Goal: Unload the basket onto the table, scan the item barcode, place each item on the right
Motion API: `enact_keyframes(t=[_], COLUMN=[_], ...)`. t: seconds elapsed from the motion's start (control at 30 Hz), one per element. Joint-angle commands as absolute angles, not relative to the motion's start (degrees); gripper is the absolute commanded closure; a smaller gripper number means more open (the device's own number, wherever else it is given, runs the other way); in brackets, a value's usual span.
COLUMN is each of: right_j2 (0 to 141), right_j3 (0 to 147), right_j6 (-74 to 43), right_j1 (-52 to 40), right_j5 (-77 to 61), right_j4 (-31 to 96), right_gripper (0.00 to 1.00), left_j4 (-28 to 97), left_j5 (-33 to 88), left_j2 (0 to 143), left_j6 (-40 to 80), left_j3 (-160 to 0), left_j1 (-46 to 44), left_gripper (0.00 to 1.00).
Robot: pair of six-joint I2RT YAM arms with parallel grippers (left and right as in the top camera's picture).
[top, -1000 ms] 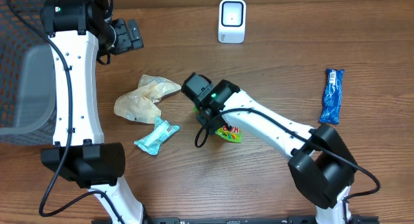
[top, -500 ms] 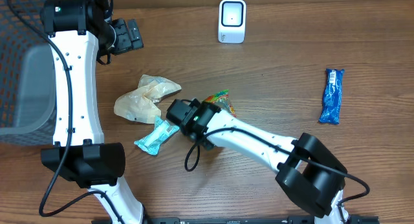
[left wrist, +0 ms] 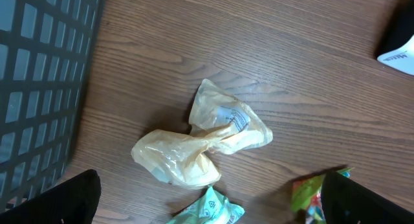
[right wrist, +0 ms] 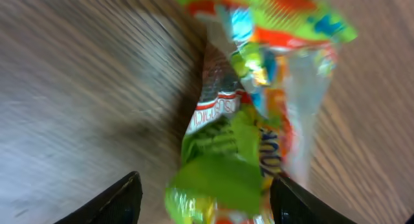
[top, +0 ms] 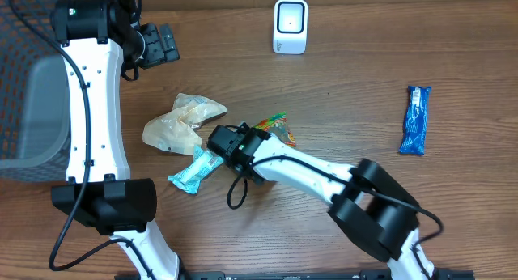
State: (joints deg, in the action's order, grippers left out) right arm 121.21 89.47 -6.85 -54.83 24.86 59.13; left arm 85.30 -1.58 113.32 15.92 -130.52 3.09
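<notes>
The snack packet (right wrist: 249,140) will next be picked up by my right gripper at its folded green near end (right wrist: 218,186), which leaves its printed body uncovered for scanning the barcode.
A green and orange snack packet (right wrist: 249,140) lies on the wooden table between the fingers of my right gripper (right wrist: 210,208). The jaws stand open: the left finger (right wrist: 119,199) is clear of the packet and the right finger (right wrist: 307,204) is close beside it. From overhead the packet (top: 276,127) pokes out behind the right wrist at the table's middle. The white barcode scanner (top: 290,26) stands at the far edge. My left gripper (top: 164,44) hangs open high at the back left, holding nothing.
A crumpled yellowish bag (top: 180,122) and a teal packet (top: 195,168) lie just left of the right wrist. A blue bar wrapper (top: 416,119) rests at the far right. A grey mesh basket (top: 28,78) stands along the left edge.
The right wrist has swung left toward the teal packet, and the green and orange packet now shows behind it. The left arm has not moved.
</notes>
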Motion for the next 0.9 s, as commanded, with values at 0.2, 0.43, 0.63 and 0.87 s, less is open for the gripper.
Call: enact_keyframes(t=[0.2,0.43,0.63,0.87], right_j2=[126.17,126.48,126.45,121.51], right_j3=[89.95,89.95,90.04,95.07], right_j6=[-6.76,-5.69,-5.58,-2.5], right_j1=[-52.21,-48.69,-45.32,-44.62], right_j5=[25.85,25.89,24.77,5.76], right_j4=[59.18,58.37,58.33,60.62], right_gripper=[0.32,0.83,0.96,0.96], left_j4=[85.21,85.21,85.21,85.21], left_j5=[-1.91,-1.91,-1.89,-1.89], left_j2=[113.14,113.14,113.14,113.14], left_j6=[15.42,15.4,15.42,15.42], left_j3=[-130.21,-130.21,-130.21,-130.21], left_j1=[2.98,2.98,2.98,2.98], left_gripper=[0.0,0.0,0.0,0.0])
